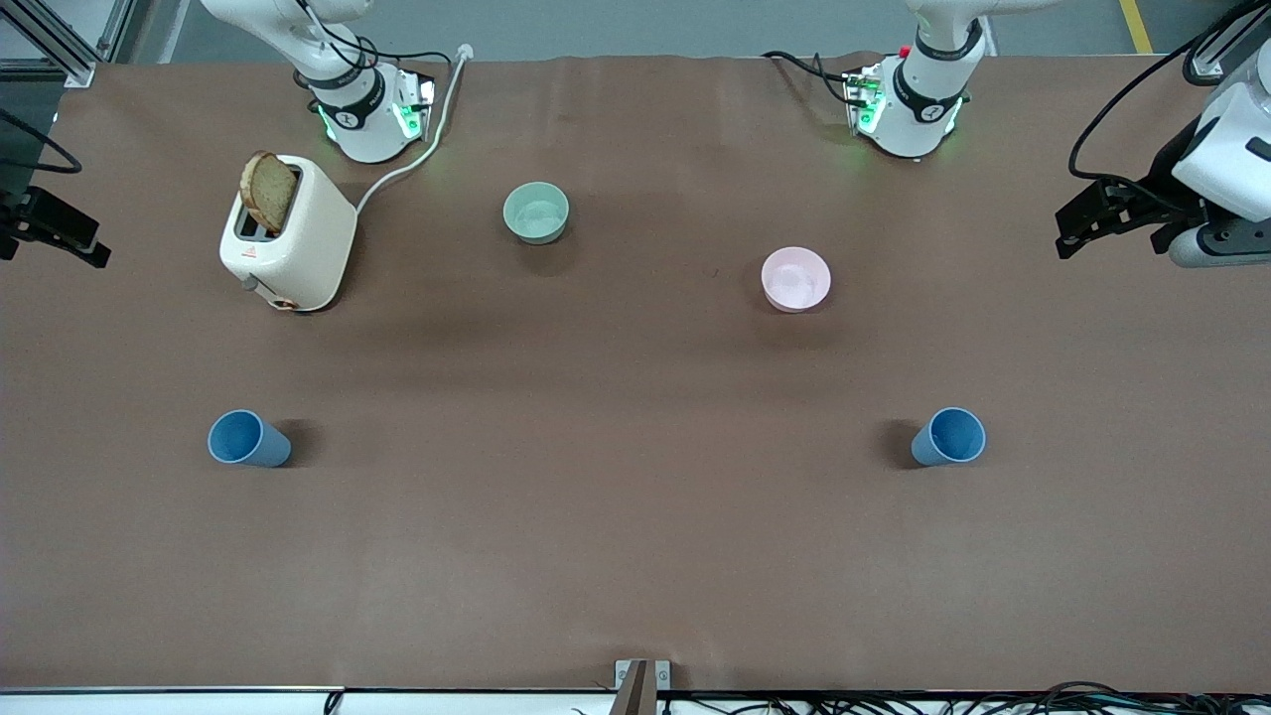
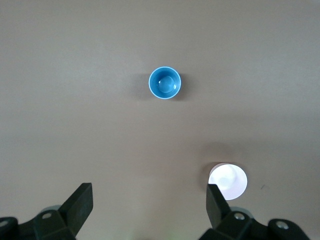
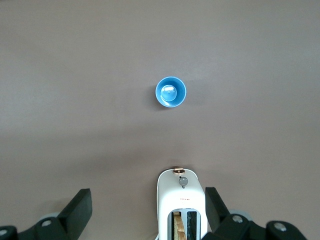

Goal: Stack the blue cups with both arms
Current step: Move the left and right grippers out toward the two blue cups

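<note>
I should grab the blue cup beyond the pink bowl by its rim with my left gripper next. Then it can be stacked with the other blue cup.
Two blue cups stand upright and far apart on the brown table. One blue cup is toward the right arm's end and also shows in the right wrist view. The other blue cup is toward the left arm's end and also shows in the left wrist view. My left gripper hangs high over the table, open and empty. My right gripper hangs high over its end, open and empty. Neither gripper is near a cup.
A white toaster with a bread slice stands near the right arm's base. A pale green bowl and a pink bowl sit farther from the front camera than the cups.
</note>
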